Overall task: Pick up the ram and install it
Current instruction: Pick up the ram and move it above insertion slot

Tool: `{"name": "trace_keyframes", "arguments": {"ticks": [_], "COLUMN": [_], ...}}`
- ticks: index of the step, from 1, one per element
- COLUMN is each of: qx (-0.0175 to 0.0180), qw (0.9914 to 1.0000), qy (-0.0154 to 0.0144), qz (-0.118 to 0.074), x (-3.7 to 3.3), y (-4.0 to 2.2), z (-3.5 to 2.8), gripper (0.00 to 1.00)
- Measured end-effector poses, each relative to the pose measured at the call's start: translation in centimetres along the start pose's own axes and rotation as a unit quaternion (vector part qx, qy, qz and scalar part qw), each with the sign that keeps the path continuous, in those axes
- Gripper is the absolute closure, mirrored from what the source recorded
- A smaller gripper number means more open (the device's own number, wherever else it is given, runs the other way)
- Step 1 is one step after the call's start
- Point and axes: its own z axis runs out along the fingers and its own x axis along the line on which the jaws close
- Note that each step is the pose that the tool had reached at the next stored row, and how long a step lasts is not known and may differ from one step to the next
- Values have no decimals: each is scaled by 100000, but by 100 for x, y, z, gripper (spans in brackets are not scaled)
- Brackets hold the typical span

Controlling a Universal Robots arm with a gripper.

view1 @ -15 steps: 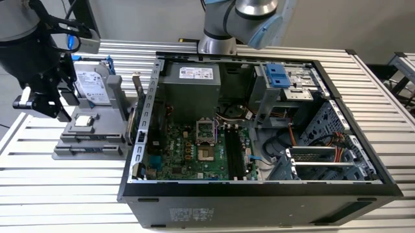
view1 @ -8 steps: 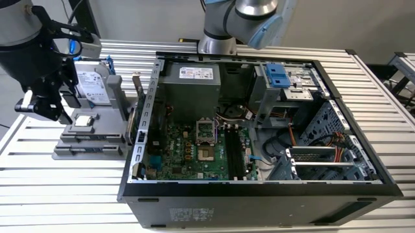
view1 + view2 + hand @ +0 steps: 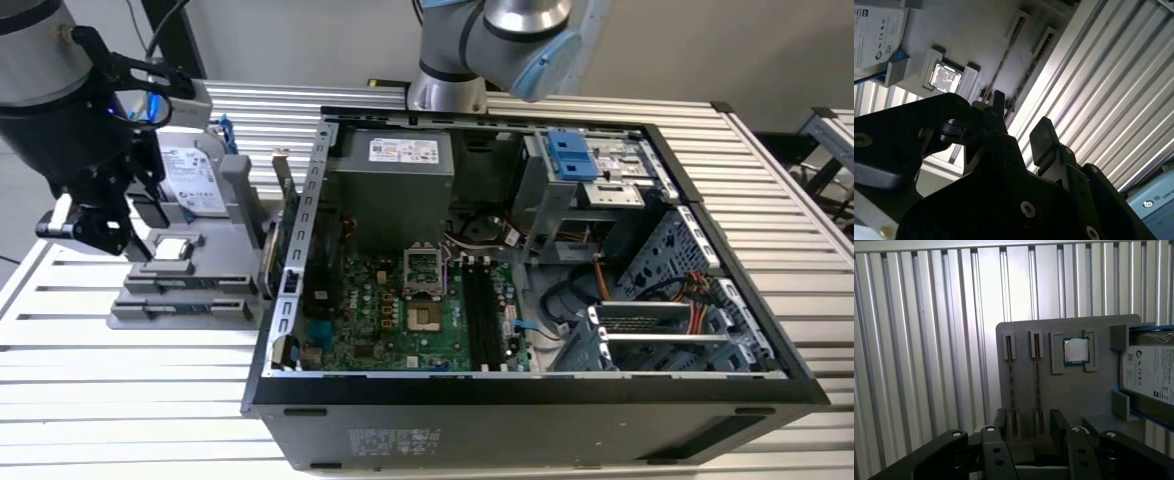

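Holder posts hold both ends of the outer ram. I need to grip the ram with my gripper at the bare middle of its long edge (image 3: 183, 306) next, to install it.
Two ram sticks stand on edge in slots of a grey holder plate (image 3: 1074, 400); one ram (image 3: 1010, 385) lies beside the other (image 3: 1037, 385), and both show in the second wrist view (image 3: 1003, 57) (image 3: 1035, 56). My black gripper (image 3: 1029, 424) hangs above the near end of the two sticks. It is open, with nothing between its fingers (image 3: 1000, 421), and touches neither stick. In the exterior view the gripper (image 3: 96, 225) hovers over the holder (image 3: 187, 290), to the exterior view's left of the open computer case (image 3: 534, 390). The long black memory slots (image 3: 483, 315) on the motherboard stand bare.
On the same holder sit a square silver processor chip (image 3: 1075, 350) and a silver hard drive (image 3: 1151, 375) with blue handles. The case's raised metal wall (image 3: 304, 230) separates holder from motherboard. Drive cages (image 3: 667, 320) and cables (image 3: 587, 290) crowd the case's right side. All rests on a ribbed aluminium table (image 3: 120, 400).
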Motion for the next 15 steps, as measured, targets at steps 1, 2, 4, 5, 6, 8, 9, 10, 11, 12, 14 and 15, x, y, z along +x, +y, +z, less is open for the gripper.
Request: {"name": "trace_keyframes", "arguments": {"ticks": [1, 2, 4, 5, 6, 8, 9, 10, 11, 12, 14, 15], "qx": [5, 13, 24, 28, 31, 40, 49, 60, 71, 85, 88, 78], "qw": [100000, 100000, 99999, 99999, 99998, 99997, 99996, 99995, 99995, 99995, 99997, 99998], "qy": [10, 16, 27, 27, 29, 39, 43, 51, 66, 75, 76, 72], "qz": [103, 204, 405, 503, 604, 814, 911, 964, 964, 964, 764, 542], "x": [0, 1, 2, 3, 3, 4, 5, 5, 6, 7, 8, 9], "y": [0, 0, 0, 0, 0, 0, 0, 1, 0, 0, 0, 0], "z": [10, 20, 41, 51, 62, 84, 96, 111, 125, 141, 172, 187], "gripper": [0, 0, 0, 0, 0, 0, 0, 0, 0, 0, 0, 0]}}
